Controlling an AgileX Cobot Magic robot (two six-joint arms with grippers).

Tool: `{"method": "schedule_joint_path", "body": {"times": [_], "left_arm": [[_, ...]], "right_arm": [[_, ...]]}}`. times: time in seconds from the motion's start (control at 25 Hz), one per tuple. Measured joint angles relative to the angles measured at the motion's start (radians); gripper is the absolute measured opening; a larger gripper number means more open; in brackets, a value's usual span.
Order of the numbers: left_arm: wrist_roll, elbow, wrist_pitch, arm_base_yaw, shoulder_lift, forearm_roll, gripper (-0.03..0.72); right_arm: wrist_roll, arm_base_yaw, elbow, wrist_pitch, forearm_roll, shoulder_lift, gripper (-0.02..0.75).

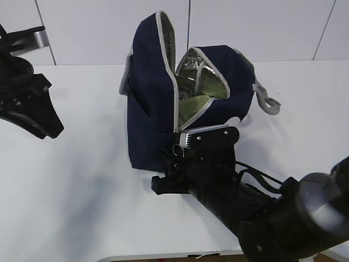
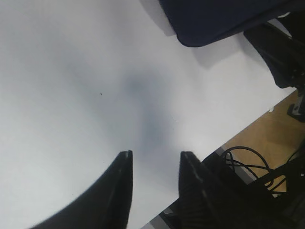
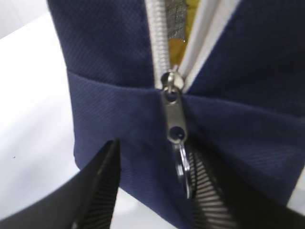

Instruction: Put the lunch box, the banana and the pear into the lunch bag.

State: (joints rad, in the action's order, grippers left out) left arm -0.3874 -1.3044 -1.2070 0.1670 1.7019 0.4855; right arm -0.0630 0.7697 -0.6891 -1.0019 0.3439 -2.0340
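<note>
My right gripper will next grab the zipper pull by its metal ring (image 3: 183,171), which hangs free, because the slider (image 3: 171,85) sits tight between the zipper tapes.
The navy lunch bag (image 1: 152,103) stands upright mid-table with its zipper undone and its silver lining showing. Inside it lies the green lid of the lunch box (image 1: 196,105). A sliver of yellow fruit (image 3: 189,9) shows through the zipper gap; I cannot tell whether it is the banana or the pear. My right gripper (image 3: 152,152) is open at the bag's lower front. The zipper slider (image 3: 171,85) and its metal ring pull (image 3: 183,167) hang between the jaws, the ring close against the right-hand finger. My left gripper (image 2: 157,153) is open and empty above bare table.
The white table (image 1: 82,180) has its front edge close behind my right arm. In the left wrist view the table edge (image 2: 228,143) runs diagonally, with cables (image 2: 248,162) and floor beyond it. A grey handle (image 1: 267,101) hangs off the bag's right side.
</note>
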Motion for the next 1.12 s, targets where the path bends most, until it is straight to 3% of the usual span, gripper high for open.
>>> {"method": "schedule_joint_path", "body": {"times": [0.4,0.64,0.96,1.12], "left_arm": [[0.0,0.0,0.0,0.0,0.0,0.0,0.235],[0.0,0.0,0.0,0.0,0.0,0.0,0.234],[0.0,0.0,0.0,0.0,0.0,0.0,0.234],[0.0,0.0,0.0,0.0,0.0,0.0,0.234]], "right_arm": [[-0.001,0.0,0.0,0.0,0.004,0.0,0.333],[-0.001,0.0,-0.001,0.0,0.004,0.0,0.238],[-0.001,0.0,-0.001,0.0,0.004,0.0,0.209],[-0.001,0.0,-0.001,0.0,0.004,0.0,0.144]]}}
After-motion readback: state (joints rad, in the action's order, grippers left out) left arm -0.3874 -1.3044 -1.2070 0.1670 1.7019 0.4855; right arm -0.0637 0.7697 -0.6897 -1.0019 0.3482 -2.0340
